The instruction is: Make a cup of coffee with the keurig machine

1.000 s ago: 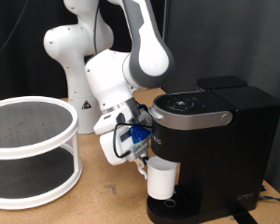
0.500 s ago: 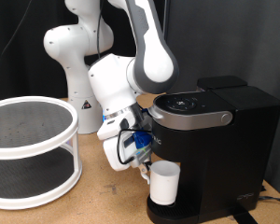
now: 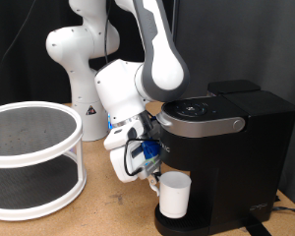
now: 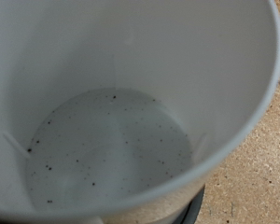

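Note:
The white cup (image 3: 174,195) stands upright with its base on the machine's drip tray (image 3: 173,223) and would stay standing, so it is now time for my gripper to open.
The white cup (image 3: 174,195) stands upright on the drip tray (image 3: 167,225) of the black keurig machine (image 3: 231,147), under its closed lid with the silver-grey handle (image 3: 202,125). My gripper (image 3: 154,178) is low at the cup's side toward the exterior view's left, right against it; a light-coloured finger shows below the hand, beside the cup. The wrist view looks straight down into the cup (image 4: 112,140): it has no liquid in it, only dark specks on the bottom. No finger shows there. A dark edge of the drip tray (image 4: 192,210) peeks out beside the rim.
A white two-tier round shelf (image 3: 29,152) stands on the wooden table (image 3: 108,208) at the exterior view's left. The arm's white base (image 3: 74,69) is behind, against a black backdrop. A cable lies at the machine's foot at the right (image 3: 285,208).
The cup has moved down and to the right under the brew head onto the drip tray. The hand has drawn slightly left and up, so more of the cup shows.

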Controlling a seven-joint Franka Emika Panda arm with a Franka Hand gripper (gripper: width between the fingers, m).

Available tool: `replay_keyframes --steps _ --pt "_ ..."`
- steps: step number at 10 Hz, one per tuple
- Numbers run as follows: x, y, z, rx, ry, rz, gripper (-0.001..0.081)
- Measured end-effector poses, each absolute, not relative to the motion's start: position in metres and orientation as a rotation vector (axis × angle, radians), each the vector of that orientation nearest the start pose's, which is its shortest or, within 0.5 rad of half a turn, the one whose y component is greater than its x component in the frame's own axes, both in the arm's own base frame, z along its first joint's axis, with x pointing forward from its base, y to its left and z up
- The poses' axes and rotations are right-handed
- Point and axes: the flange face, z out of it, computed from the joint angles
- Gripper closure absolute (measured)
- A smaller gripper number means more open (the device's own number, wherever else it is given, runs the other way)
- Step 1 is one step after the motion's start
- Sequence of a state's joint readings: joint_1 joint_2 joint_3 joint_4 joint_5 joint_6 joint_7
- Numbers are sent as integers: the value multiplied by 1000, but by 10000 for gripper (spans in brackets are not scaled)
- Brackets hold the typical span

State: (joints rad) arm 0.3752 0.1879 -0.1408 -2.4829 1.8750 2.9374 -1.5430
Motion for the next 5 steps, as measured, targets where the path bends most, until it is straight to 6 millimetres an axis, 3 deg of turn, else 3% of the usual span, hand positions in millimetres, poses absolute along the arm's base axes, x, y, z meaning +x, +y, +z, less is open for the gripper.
replay_keyframes --steps 3,4,5 --pt "430 37 208 -2757 58 -656 740" --pt "430 37 208 -2757 60 -655 660" --pt "430 37 208 -2756 65 -654 478"
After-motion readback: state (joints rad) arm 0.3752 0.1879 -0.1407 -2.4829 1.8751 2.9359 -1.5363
